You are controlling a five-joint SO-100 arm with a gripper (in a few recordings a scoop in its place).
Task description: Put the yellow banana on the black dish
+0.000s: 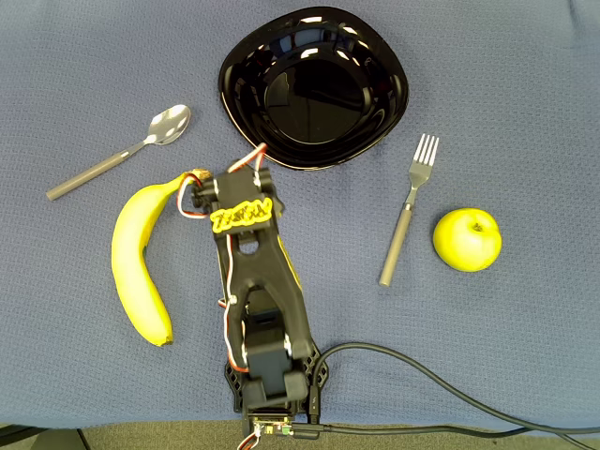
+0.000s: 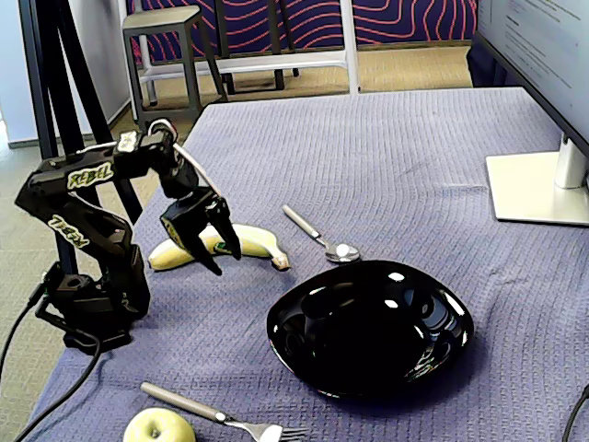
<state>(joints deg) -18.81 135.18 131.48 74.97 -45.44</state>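
My gripper grabs the banana by its curved middle (image 1: 130,254) next, to put the yellow banana on the black dish.
The yellow banana (image 1: 138,262) lies curved on the blue cloth, left of the arm in the overhead view, with its brown stem tip pointing towards the dish. In the fixed view the banana (image 2: 253,240) lies just behind the fingers. My gripper (image 1: 194,199) sits right beside the banana's stem end. In the fixed view, my gripper (image 2: 227,263) points down with its jaws spread and nothing between them. The black dish (image 1: 375,56) stands empty beyond the gripper; in the fixed view the black dish (image 2: 368,378) is at the front right.
A spoon (image 1: 122,155) lies left of the dish, and a fork (image 1: 408,211) and a yellow-green apple (image 1: 467,239) lie to its right. The arm's cable (image 1: 422,375) runs along the near edge. A monitor foot (image 2: 538,184) stands on the cloth.
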